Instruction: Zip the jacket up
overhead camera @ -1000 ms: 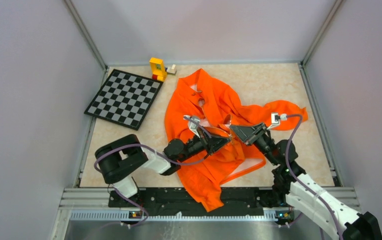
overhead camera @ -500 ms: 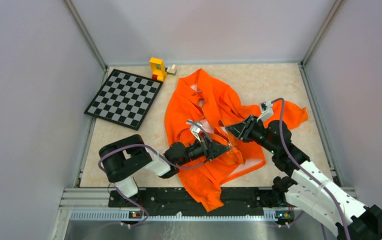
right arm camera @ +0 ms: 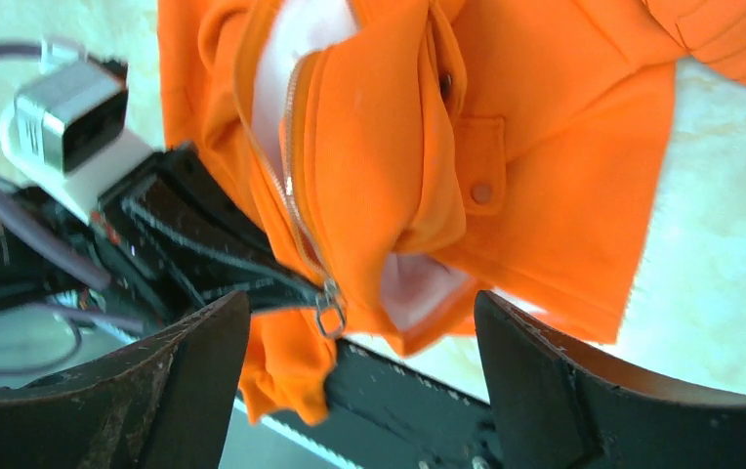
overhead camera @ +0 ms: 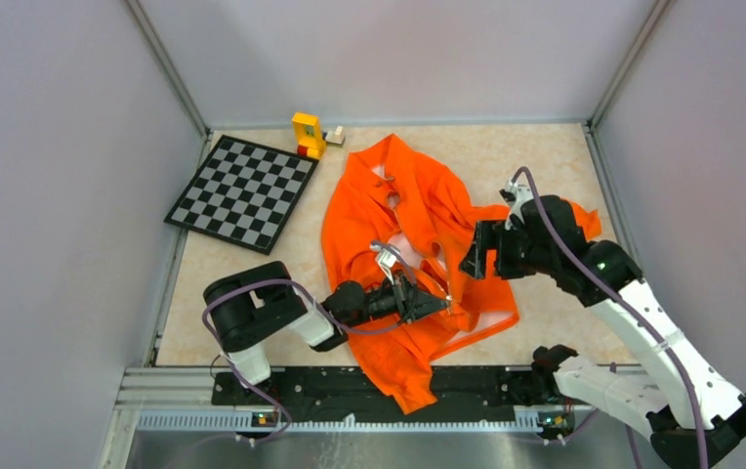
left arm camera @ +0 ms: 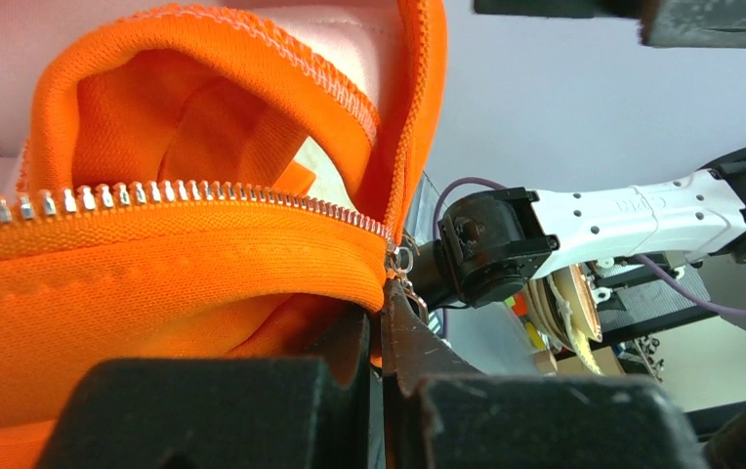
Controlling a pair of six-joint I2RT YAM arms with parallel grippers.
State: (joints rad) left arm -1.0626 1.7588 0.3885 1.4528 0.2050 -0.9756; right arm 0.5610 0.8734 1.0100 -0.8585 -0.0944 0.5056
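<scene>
The right gripper takes hold of the zipper pull by its free-hanging ring (left arm camera: 415,301) next, leaving the slider (left arm camera: 403,259) free to run along the teeth.
The orange jacket (overhead camera: 418,210) lies crumpled across the middle of the table, its pale lining showing near the open front. My left gripper (overhead camera: 435,305) lies low on it, shut on the fabric at the lower end of the zipper. In the left wrist view, the left gripper (left arm camera: 379,322) pinches the hem just under the metal teeth (left arm camera: 184,191) and slider (left arm camera: 403,259). My right gripper (overhead camera: 473,258) hovers above the jacket, open and empty. In the right wrist view, the right gripper (right arm camera: 359,376) spans wide, with the zipper pull (right arm camera: 331,315) hanging free between its fingers (right arm camera: 159,391).
A checkerboard (overhead camera: 242,191) lies at the back left. A yellow toy block (overhead camera: 308,134) and a small white piece (overhead camera: 336,135) stand behind it. Grey walls close in three sides, and a black rail (overhead camera: 350,389) runs along the near edge.
My right gripper went from shut at the zipper to wide open, then rose and drew back to the right. My left gripper kept its hold and shifted slightly toward me.
</scene>
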